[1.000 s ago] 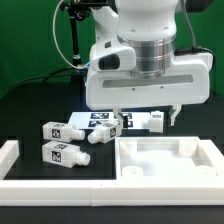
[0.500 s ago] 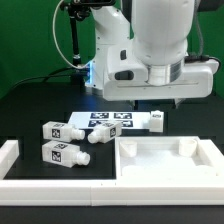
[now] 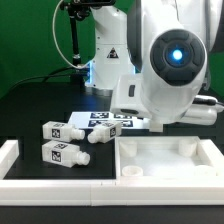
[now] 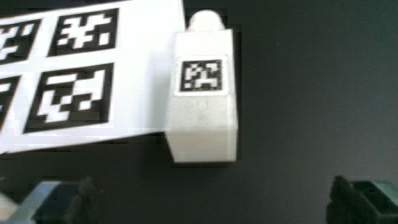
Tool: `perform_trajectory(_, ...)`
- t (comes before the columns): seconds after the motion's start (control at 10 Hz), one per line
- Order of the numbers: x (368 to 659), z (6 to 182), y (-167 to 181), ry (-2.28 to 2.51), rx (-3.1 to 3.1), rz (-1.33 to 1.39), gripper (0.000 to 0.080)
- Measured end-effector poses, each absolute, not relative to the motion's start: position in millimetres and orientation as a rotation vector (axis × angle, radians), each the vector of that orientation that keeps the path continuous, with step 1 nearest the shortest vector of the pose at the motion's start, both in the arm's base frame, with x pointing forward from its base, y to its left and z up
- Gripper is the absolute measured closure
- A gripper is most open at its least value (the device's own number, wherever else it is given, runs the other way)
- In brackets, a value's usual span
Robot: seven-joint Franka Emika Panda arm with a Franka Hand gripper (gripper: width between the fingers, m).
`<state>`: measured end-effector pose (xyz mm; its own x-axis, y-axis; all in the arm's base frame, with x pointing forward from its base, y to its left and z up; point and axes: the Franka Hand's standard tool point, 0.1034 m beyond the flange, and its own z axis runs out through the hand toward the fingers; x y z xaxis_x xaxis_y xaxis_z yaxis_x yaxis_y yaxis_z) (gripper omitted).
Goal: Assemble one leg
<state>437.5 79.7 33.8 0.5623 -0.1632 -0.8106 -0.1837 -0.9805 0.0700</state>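
The gripper grabs the leg by its square-section body [image 4: 205,115] next, so that the leg's round peg stays free to go into the white panel.
In the wrist view a white square-section leg [image 4: 203,92] lies on the black table with a tag facing up and its round peg pointing away, one side against the marker board [image 4: 80,75]. My gripper [image 4: 214,204] is open; its dark fingertips [image 4: 59,202] stand wide apart just short of the leg's flat end and do not touch it. In the exterior view the arm hides the fingers and most of this leg. Two more legs [image 3: 59,131] [image 3: 61,153] lie at the exterior view's left, and a third [image 3: 103,135] lies at the marker board's front edge.
A large white tray-like panel [image 3: 170,160] lies at the front right of the exterior view. A white raised border [image 3: 12,152] runs along the left and front. The marker board [image 3: 107,119] lies behind the legs. A black stand with cables [image 3: 72,35] is at the back.
The arm's wrist has swung round and come toward the exterior camera. It now covers most of the leg at the marker board's right end, which showed before. The loose legs have not moved.
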Motion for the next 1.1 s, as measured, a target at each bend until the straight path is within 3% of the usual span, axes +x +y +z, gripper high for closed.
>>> perform_trajectory(0.4,436.9,34.2,80.6,0.329,-2.748,1.411,0.0151)
perform_trajectory(0.7,387.2,13.3,86.1,0.330,-2.731,1.462,0.0151)
perform_trajectory(1.1,385.1,7.5,81.1,0.346,-2.723,1.476,0.0151)
